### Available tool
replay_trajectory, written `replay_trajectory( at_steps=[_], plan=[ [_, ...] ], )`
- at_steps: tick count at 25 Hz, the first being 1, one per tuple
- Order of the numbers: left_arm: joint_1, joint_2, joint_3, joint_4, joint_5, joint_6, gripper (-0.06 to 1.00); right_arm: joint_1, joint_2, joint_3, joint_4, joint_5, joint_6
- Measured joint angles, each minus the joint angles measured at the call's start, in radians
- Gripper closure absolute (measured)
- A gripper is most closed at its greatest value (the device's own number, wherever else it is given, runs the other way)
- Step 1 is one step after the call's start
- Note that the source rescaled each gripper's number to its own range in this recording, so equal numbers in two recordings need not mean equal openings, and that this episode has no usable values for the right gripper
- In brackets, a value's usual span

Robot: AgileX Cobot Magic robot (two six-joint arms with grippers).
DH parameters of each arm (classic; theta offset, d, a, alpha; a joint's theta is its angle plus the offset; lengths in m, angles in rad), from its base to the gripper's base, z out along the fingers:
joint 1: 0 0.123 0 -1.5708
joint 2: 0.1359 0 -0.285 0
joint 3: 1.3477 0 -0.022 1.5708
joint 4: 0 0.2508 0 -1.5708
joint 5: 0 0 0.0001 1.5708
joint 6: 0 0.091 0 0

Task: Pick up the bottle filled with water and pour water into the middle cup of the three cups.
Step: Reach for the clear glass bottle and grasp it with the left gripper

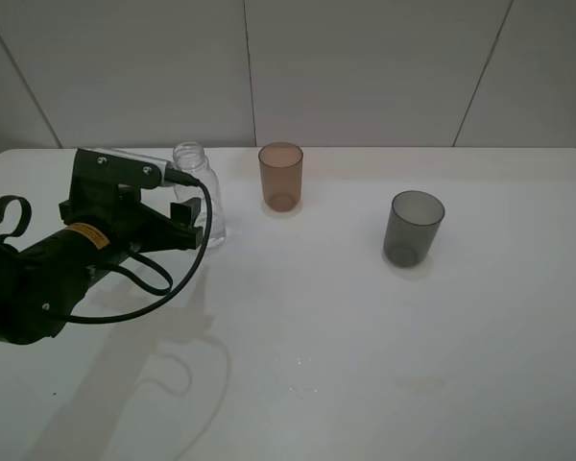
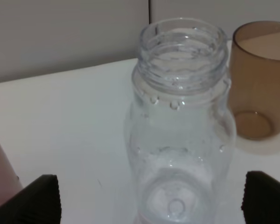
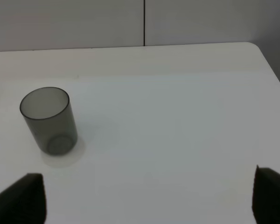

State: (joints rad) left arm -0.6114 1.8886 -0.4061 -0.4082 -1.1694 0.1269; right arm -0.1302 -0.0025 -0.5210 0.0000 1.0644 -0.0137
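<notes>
My left gripper picks up the bottle by its body below the neck next, to pour water into the amber middle cup (image 1: 280,176).
The clear capless bottle (image 1: 201,190) stands upright on the white table, left of the amber middle cup (image 1: 280,176). My left gripper (image 1: 185,199) is open, with the bottle (image 2: 179,126) just ahead of its two fingers (image 2: 42,198), which stand wide apart and clear of it. The amber cup (image 2: 259,79) shows just beyond the bottle. The smoky grey cup (image 1: 415,228) stands to the right and also shows in the right wrist view (image 3: 49,120). A pinkish cup edge (image 2: 0,177) shows in the left wrist view; the arm hides it in the high view. My right gripper (image 3: 147,200) is open and empty.
The white table (image 1: 365,365) runs back to a pale panelled wall (image 1: 365,67). My left arm's black body and cables (image 1: 67,259) lie over the table's left side. The table's far right corner (image 3: 252,46) shows in the right wrist view.
</notes>
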Motion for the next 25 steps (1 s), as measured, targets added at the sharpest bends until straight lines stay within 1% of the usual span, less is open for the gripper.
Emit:
replay_trajectory(
  at_steps=[2,5,8,14,21,25],
  plan=[
    [0.000,0.041,0.000,0.007,-0.024,-0.003,-0.06,0.000,0.000,0.000,0.000,0.000,0.000],
    [0.000,0.084,0.000,0.019,-0.026,-0.007,-0.06,0.000,0.000,0.000,0.000,0.000,0.000],
    [0.000,0.114,-0.006,0.034,-0.026,-0.035,-0.06,0.000,0.000,0.000,0.000,0.000,0.000],
    [0.000,0.146,-0.069,0.037,-0.033,-0.068,-0.06,0.000,0.000,0.000,0.000,0.000,0.000],
    [0.001,0.195,-0.135,0.037,-0.039,-0.073,-0.06,0.000,0.000,0.000,0.000,0.000,0.000],
    [0.015,0.229,-0.171,0.037,-0.040,-0.074,-0.06,0.000,0.000,0.000,0.000,0.000,0.000]
  ],
)
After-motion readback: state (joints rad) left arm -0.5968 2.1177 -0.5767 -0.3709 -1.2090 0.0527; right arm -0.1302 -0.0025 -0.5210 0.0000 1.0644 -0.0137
